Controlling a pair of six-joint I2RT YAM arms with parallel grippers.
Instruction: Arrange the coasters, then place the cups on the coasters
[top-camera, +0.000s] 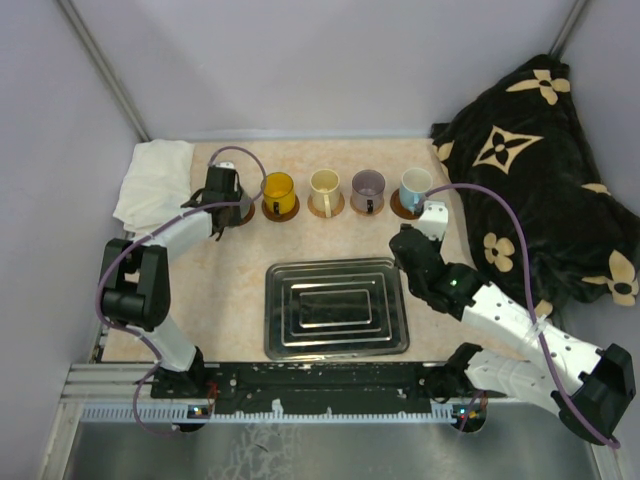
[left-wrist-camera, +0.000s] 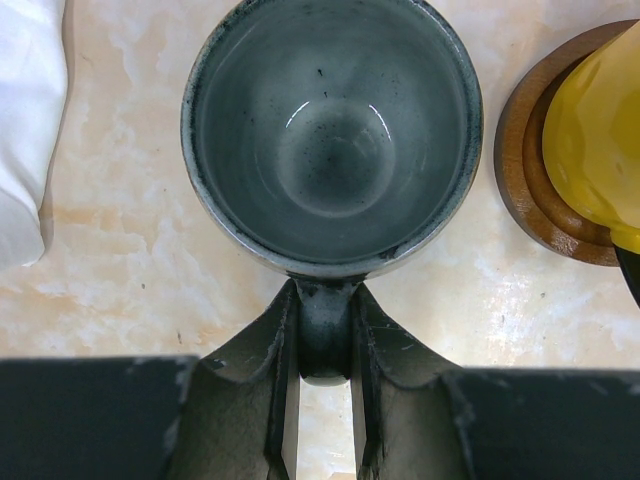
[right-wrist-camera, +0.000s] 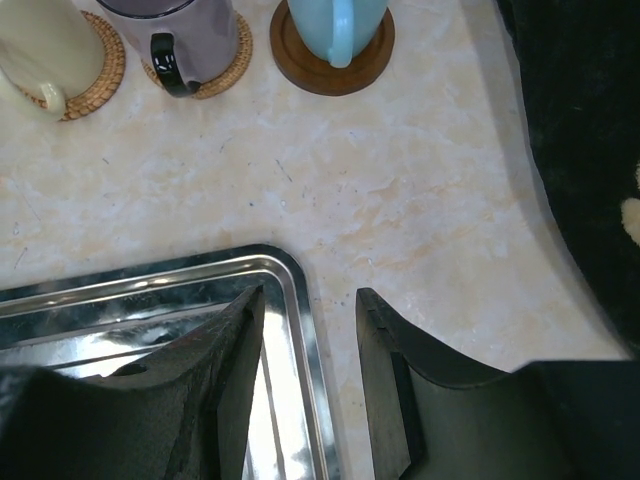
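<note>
The grey cup is upright over its dark coaster (top-camera: 243, 213), so the robot will open its left gripper, and the cup would stay standing there.
My left gripper (left-wrist-camera: 325, 350) is shut on the handle of the grey cup (left-wrist-camera: 330, 130), which stands upright at the left end of the row. In the top view the gripper (top-camera: 222, 195) covers most of that cup, and a dark coaster (top-camera: 243, 213) shows at its edge. The orange-yellow cup (top-camera: 279, 190), cream cup (top-camera: 325, 184), purple cup (top-camera: 367, 185) and light blue cup (top-camera: 415, 183) each stand on a coaster. My right gripper (right-wrist-camera: 310, 300) is open and holds nothing. It hovers over the tray's far right corner, short of the light blue cup (right-wrist-camera: 335, 25).
The ridged metal tray (top-camera: 335, 308) lies in the middle near the arm bases. A white cloth (top-camera: 150, 185) lies at the far left beside the grey cup. A black patterned blanket (top-camera: 540, 150) fills the right side.
</note>
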